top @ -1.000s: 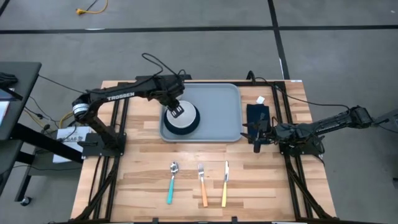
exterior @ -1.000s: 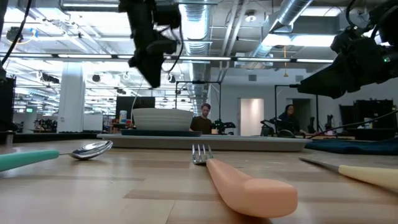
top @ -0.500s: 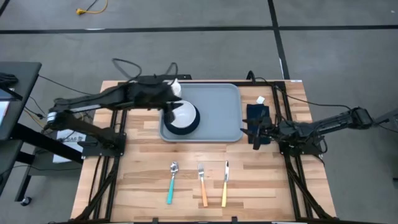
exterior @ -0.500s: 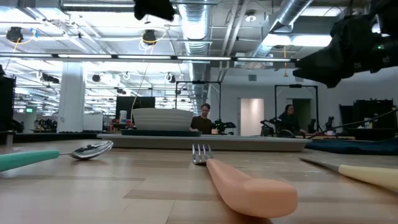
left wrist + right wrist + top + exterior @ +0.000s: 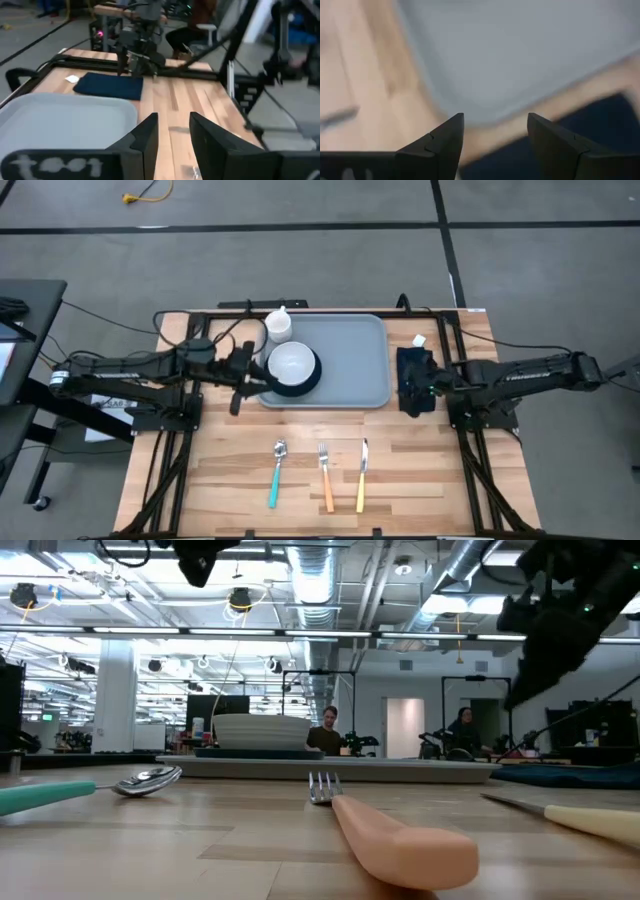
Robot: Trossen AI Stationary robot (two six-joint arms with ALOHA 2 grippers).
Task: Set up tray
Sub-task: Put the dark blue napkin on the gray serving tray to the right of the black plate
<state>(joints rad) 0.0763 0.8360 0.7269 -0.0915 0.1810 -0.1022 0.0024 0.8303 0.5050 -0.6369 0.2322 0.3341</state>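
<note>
The robot's right gripper should lay the dark napkin on the tray (image 5: 345, 360), so it next needs to hold the napkin by the napkin's end (image 5: 409, 409) opposite its white tag.
The pale grey-blue tray (image 5: 345, 360) lies at the table's far middle. A white bowl (image 5: 293, 364) sits on a dark teal plate (image 5: 300, 387) on the tray's left part. The dark napkin (image 5: 415, 361) lies flat on the table to the right of the tray. My left gripper (image 5: 252, 377) is open with a narrow gap, raised beside the tray's left rim and pointing right (image 5: 172, 130). My right gripper (image 5: 405, 388) is open above the napkin's near end, over the gap between napkin and tray (image 5: 495, 130). Neither gripper touches anything.
A white cup (image 5: 278, 324) stands on the tray in its far left corner. A small white scrap (image 5: 419, 340) lies beyond the napkin. A teal-handled spoon (image 5: 276, 470), an orange-handled fork (image 5: 325, 475) and a yellow-handled knife (image 5: 362, 475) lie side by side near the near edge.
My left gripper has risen from above the bowl and pulled back toward the table's left, ending beside the tray's left rim; the cup, hidden under the arm before, now shows. My right gripper has shifted a little toward the far edge over the napkin. Bowl, plate and tray have stayed put.
</note>
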